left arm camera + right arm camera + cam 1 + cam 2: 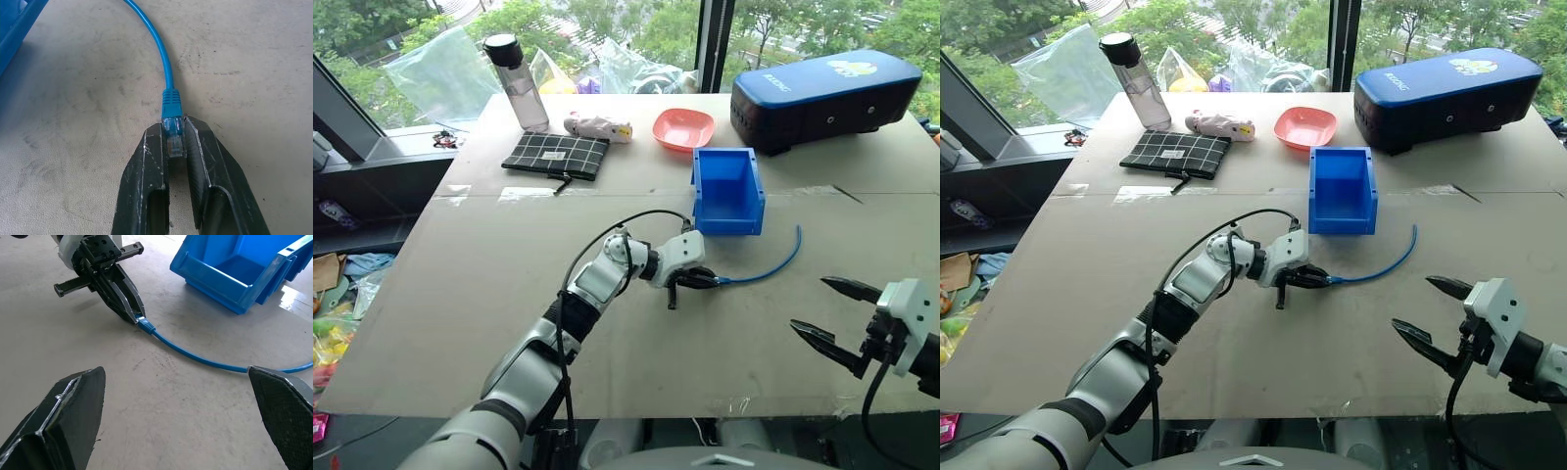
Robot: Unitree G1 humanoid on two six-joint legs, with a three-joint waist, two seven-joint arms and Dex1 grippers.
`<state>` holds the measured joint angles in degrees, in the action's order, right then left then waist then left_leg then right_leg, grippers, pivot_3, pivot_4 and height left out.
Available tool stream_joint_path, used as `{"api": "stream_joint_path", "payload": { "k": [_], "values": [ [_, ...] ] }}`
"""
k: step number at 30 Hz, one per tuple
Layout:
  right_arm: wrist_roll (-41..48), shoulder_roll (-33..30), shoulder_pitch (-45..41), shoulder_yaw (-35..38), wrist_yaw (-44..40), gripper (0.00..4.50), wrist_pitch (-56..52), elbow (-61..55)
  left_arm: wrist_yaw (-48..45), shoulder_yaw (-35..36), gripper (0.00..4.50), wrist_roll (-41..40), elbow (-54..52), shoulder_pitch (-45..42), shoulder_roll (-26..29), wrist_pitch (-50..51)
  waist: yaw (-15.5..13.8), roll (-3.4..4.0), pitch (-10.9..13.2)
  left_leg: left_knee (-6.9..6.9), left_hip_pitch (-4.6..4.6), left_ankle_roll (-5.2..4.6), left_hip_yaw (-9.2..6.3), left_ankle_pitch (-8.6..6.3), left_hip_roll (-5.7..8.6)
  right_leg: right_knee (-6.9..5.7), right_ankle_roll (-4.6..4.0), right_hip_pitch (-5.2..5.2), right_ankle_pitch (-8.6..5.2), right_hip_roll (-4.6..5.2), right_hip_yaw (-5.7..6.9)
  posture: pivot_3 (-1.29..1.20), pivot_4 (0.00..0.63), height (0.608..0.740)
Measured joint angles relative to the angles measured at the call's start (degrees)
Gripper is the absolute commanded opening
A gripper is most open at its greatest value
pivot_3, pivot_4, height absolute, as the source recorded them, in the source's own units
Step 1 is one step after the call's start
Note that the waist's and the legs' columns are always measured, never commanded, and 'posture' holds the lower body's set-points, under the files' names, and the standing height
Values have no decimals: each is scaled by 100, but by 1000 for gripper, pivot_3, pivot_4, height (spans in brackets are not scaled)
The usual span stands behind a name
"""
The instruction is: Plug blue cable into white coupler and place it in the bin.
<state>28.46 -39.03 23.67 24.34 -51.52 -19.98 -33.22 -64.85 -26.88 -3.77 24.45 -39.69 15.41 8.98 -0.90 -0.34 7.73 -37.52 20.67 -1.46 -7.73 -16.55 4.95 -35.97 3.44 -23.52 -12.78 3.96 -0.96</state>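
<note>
Next, my right gripper reaches the blue cable and pinches it by its ribbed boot, so the cable's clear plug stays free to enter the white coupler.
The blue cable lies curved on the grey table in front of the bin, a bright-blue box standing just beyond it. My left gripper rests low on the table and is shut on the cable's clear plug. The plug sits pinched between the black fingertips, and the cable runs away from them towards the bin. My right gripper hovers near the table's front right edge, open wide with nothing between its fingers. It points at the cable and the left gripper. The white coupler is out of view.
At the back of the table stand a pink dish, a big dark-blue case, a water bottle, a checked pouch and a small pale object. Plastic bags lie behind them by the window.
</note>
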Motion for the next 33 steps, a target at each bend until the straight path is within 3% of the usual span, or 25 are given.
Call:
{"api": "stream_joint_path", "payload": {
  "k": [3, 8, 13, 18, 21, 25, 28, 33],
  "values": [
    [386, 177, -24, -99, 321, 4435, -456, -188, -168, 268, 0, -363, -231, 118, 20, 498, 10, 0, 0, 0, 2, 0, -4, 0, -2, -3, 0, -2, 0, 2, -1, 0, 150, 740],
    [2253, 577, -87, -485, 1154, 4435, -1875, -690, -368, 1443, 0, -2294, -1518, 143, 82, 3137, 18, 1, -1, -2, 4, -1, -14, 0, -6, -3, -1, -3, 0, 5, -3, 0, 150, 740],
    [3761, 1103, -1299, -784, 2244, 4435, -2262, -557, -109, 2217, 0, -3735, -2338, 138, 170, 5007, 31, 3, -2, -4, -1, 1, -8, 0, -3, -7, -1, -3, 0, 1, 0, 0, 150, 740],
    [4890, 1385, -2131, -1056, 3126, 4435, -2357, -326, 332, 2609, 0, -4344, -2615, 177, 153, 5722, 9, 1, -2, -4, 3, 3, -19, 2, -2, -7, -2, -5, 1, 1, 1, 0, 150, 740],
    [5325, 1624, -2588, -1336, 3533, 3208, -2346, -180, 657, 2802, 0, -4676, -2670, 167, -34, 5961, 17, 1, -2, -4, 2, 6, -17, 3, -2, -9, -2, -5, 1, 1, 0, 0, 150, 740],
    [5554, 1772, -2688, -1511, 3748, 1155, -2294, -144, 980, 2917, 0, -4933, -2798, 170, -25, 6117, 18, 2, -2, -4, 1, 6, -12, 3, -1, -9, -2, -6, 1, -1, 0, 0, 150, 740],
    [5640, 1816, -2689, -1532, 3729, 42, -2206, -134, 1051, 2988, 0, -5081, -2852, 209, -2, 6167, 24, 2, -2, -3, 0, 6, -11, 3, -1, -13, -2, -8, 1, -3, -2, 0, 150, 740],
    [5729, 1819, -2685, -1587, 3683, 18, -2099, -134, 1195, 3006, 0, -5152, -3115, 326, 32, 6013, 20, 2, -3, -3, -1, 6, -8, 3, -1, -14, -2, -8, 1, -4, -5, 0, 150, 740]
  ]
}}
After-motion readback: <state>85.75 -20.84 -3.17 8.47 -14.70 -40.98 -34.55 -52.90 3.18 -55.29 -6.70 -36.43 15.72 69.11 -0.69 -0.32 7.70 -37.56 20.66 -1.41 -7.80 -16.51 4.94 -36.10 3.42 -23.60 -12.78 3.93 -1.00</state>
